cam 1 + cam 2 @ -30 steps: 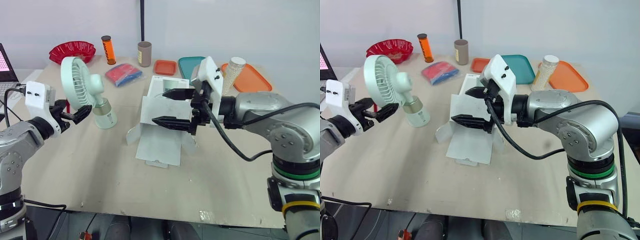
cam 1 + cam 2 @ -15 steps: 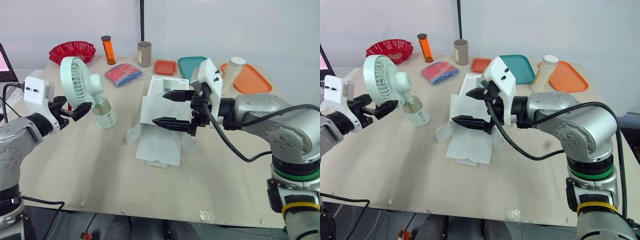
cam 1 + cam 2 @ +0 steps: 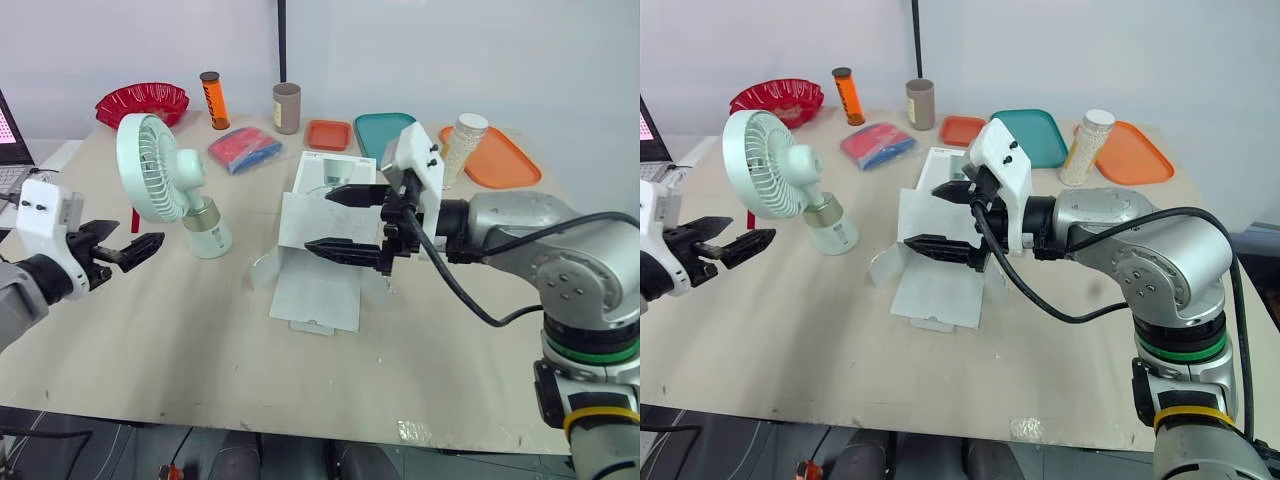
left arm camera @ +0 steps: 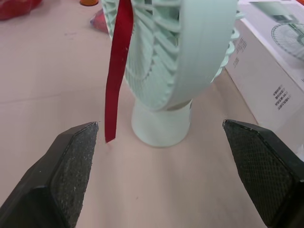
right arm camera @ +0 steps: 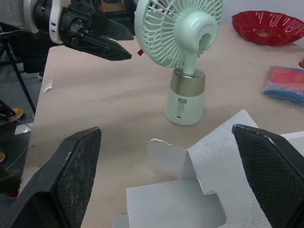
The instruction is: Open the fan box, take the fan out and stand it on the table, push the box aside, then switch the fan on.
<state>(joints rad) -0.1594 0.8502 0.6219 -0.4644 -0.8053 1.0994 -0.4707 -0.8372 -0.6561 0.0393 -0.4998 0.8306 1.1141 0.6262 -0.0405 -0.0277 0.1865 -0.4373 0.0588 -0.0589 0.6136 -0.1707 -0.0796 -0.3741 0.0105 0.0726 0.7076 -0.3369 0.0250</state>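
Observation:
My right gripper will grab the empty box by the edge of its flap (image 3: 325, 218) to push it aside from the standing fan.
The mint-green fan (image 3: 165, 185) stands upright on the table, left of centre, with a red ribbon (image 4: 116, 71) hanging from its grille. My left gripper (image 3: 135, 240) is open and empty, a short way to the left of the fan and nearer the table's front edge. The white fan box (image 3: 315, 225) lies open in the middle of the table, flaps spread towards the front. My right gripper (image 3: 317, 220) is open over the box's mouth, one finger above the other, holding nothing. In the right wrist view the fan (image 5: 183, 42) stands beyond the torn box flap (image 5: 190, 190).
Along the back stand a red bowl (image 3: 143, 103), an orange can (image 3: 213, 98), a brown tube (image 3: 287, 107), a blue-red packet (image 3: 245, 150), a small orange tray (image 3: 331, 134), a teal tray (image 3: 380, 128), a white bottle (image 3: 465, 140) and an orange tray (image 3: 500, 160).
My left gripper has drawn back from the fan, leftward and towards the table's front edge. The fan stays standing. The right arm and box have not moved.

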